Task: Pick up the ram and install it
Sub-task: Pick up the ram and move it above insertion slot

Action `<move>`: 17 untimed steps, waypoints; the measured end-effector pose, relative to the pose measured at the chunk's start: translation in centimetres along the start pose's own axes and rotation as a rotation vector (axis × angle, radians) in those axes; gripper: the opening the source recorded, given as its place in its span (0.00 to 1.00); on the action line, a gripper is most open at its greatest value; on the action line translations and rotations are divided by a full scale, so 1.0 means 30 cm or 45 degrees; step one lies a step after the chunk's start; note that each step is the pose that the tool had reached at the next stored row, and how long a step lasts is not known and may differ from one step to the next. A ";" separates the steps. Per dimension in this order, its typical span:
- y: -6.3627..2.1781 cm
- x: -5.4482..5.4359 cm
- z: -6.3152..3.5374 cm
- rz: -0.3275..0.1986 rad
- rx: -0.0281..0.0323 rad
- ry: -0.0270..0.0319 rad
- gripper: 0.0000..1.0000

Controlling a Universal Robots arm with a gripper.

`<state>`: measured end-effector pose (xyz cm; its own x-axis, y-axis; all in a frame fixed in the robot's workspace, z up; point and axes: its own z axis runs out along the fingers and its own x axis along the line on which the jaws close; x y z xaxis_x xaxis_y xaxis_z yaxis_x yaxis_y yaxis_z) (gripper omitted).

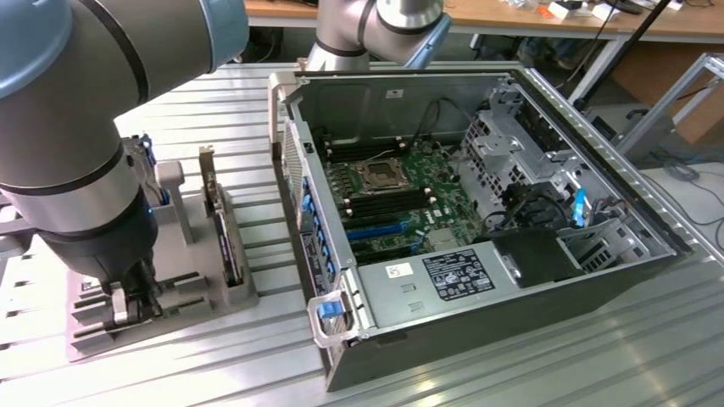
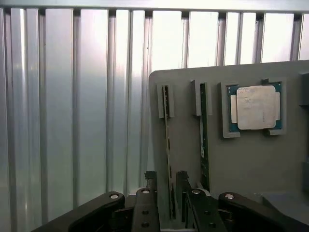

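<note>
My gripper is to grab the ram next by the middle of its long edge (image 2: 171,193), so that it can install the ram in a slot of the motherboard.
The ram (image 2: 167,145), a thin green stick, stands on edge in a slot of the grey holder (image 2: 241,159). My gripper (image 2: 166,182) is open and straddles its near end. One dark fingertip (image 2: 150,180) is on one side of the stick and the other on the opposite side, each with a small gap. A second ram stick (image 2: 203,135) stands in the neighbouring slot. In the exterior view the gripper (image 1: 134,297) is low over the holder (image 1: 181,297) at the exterior view's left. The open computer case (image 1: 453,212) with its motherboard (image 1: 396,203) lies to the right of the holder.
A processor chip (image 2: 256,107) sits in a recess of the holder beside the ram slots. A dark expansion card (image 1: 217,216) stands on edge in the holder. The bench is ribbed aluminium (image 2: 72,121). The arm's large links (image 1: 80,110) hang over the exterior view's left.
</note>
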<state>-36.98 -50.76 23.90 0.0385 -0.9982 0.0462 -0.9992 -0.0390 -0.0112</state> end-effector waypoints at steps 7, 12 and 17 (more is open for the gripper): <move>0.023 0.000 0.017 -0.064 0.0028 -0.0007 0.30; 0.045 -0.002 0.038 -0.068 0.0032 -0.0008 0.30; 0.045 -0.004 0.075 -0.068 0.0031 -0.0007 0.30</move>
<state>-38.30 -50.79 21.63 0.0915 -0.9947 0.0463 -0.9957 -0.0921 -0.0111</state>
